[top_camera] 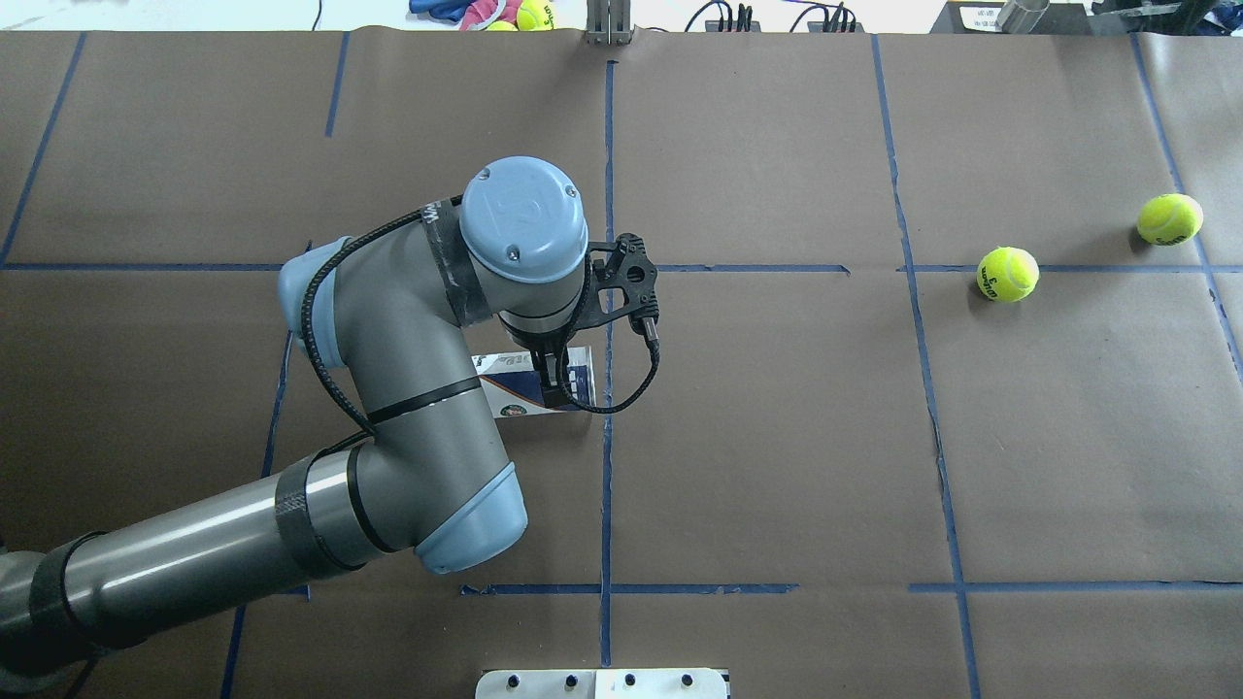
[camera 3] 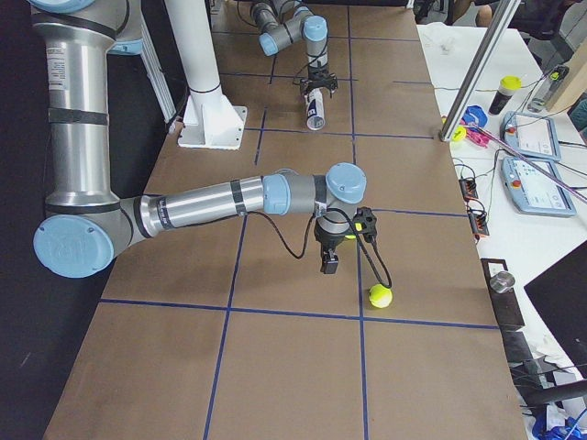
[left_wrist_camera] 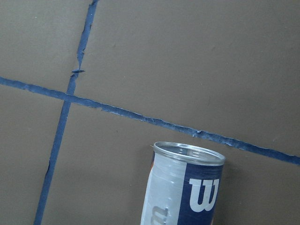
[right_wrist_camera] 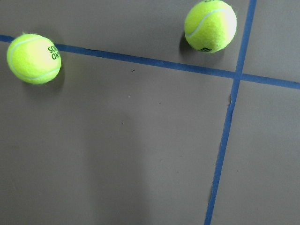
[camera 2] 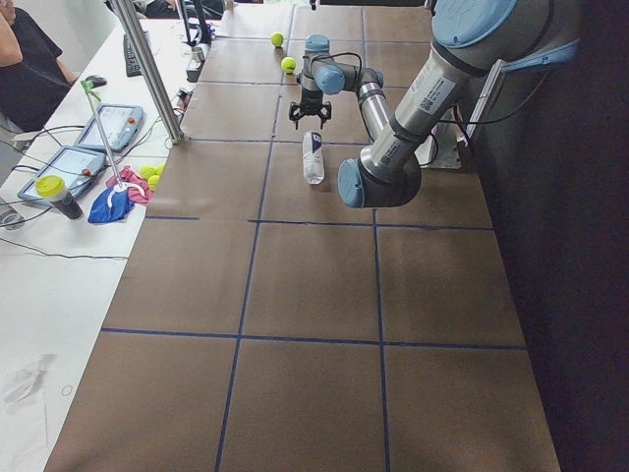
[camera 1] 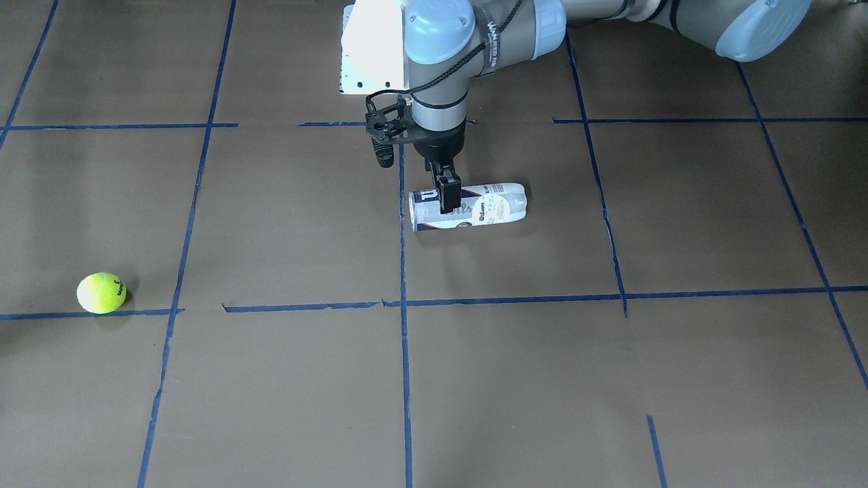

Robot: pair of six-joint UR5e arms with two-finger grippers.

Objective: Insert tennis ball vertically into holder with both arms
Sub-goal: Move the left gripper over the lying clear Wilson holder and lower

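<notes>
My left gripper should grab the holder by its labeled body [left_wrist_camera: 180, 197] next, so the holder's opening [left_wrist_camera: 188, 153] stays free for the tennis ball.
The holder [camera 1: 485, 207], a clear can with a navy-and-white Wilson label, lies on its side mid-table, its open mouth [left_wrist_camera: 189, 153] toward a blue tape line. My left gripper [camera 1: 447, 200] hangs fingers-down just over the can's mouth end, open, holding nothing; in the overhead view [top_camera: 555, 388] the arm hides most of the can [top_camera: 520, 386]. Two tennis balls [top_camera: 1007, 274] [top_camera: 1170, 218] lie far off on my right side, and both show in the right wrist view [right_wrist_camera: 33, 58] [right_wrist_camera: 210, 26]. My right gripper [camera 3: 329, 264] hovers above them; I cannot tell if it is open or shut.
The table is brown paper with a blue tape grid. A white pedestal base [top_camera: 602, 682] stands at the robot's edge. The operators' side table holds tablets [camera 2: 98, 138], a metal pole [camera 2: 147, 69] and spare balls [top_camera: 534, 15].
</notes>
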